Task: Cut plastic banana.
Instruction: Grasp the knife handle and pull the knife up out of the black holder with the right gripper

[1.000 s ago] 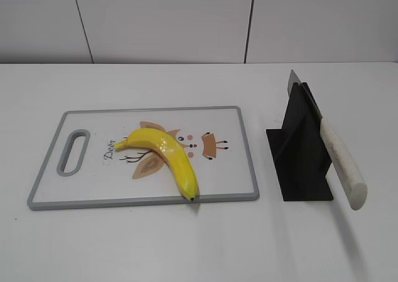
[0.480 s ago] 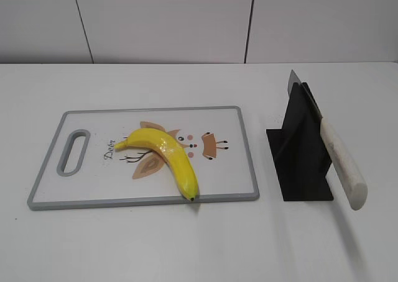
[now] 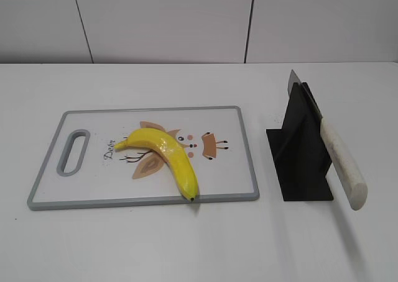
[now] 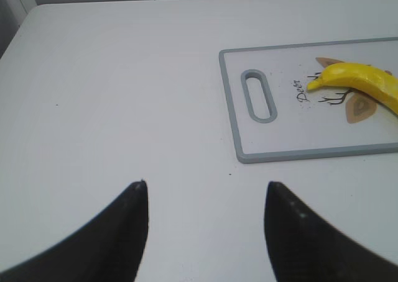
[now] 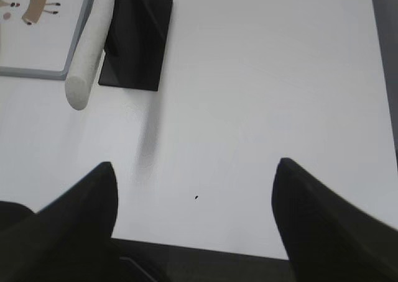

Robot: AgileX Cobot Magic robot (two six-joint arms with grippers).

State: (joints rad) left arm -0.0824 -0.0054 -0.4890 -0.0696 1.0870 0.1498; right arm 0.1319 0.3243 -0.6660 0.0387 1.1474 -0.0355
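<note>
The robot's right gripper should next grab the knife by its white handle (image 3: 341,164) to cut the plastic banana (image 3: 166,158).
A yellow plastic banana (image 3: 166,158) lies on a white cutting board (image 3: 230,182) with a grey rim; its stem end also shows in the left wrist view (image 4: 360,83). A knife with a white handle (image 3: 341,164) rests slanted in a black stand (image 3: 300,151), handle toward the front; it also shows in the right wrist view (image 5: 87,58). My left gripper (image 4: 205,186) is open and empty over bare table, left of the board (image 4: 298,153). My right gripper (image 5: 194,167) is open and empty near the table's front edge, right of the stand (image 5: 137,46). Neither gripper shows in the exterior view.
The white table (image 3: 186,245) stretches around the board and stand. A white wall runs along the back. The table's dark front edge (image 5: 205,260) lies just below my right gripper.
</note>
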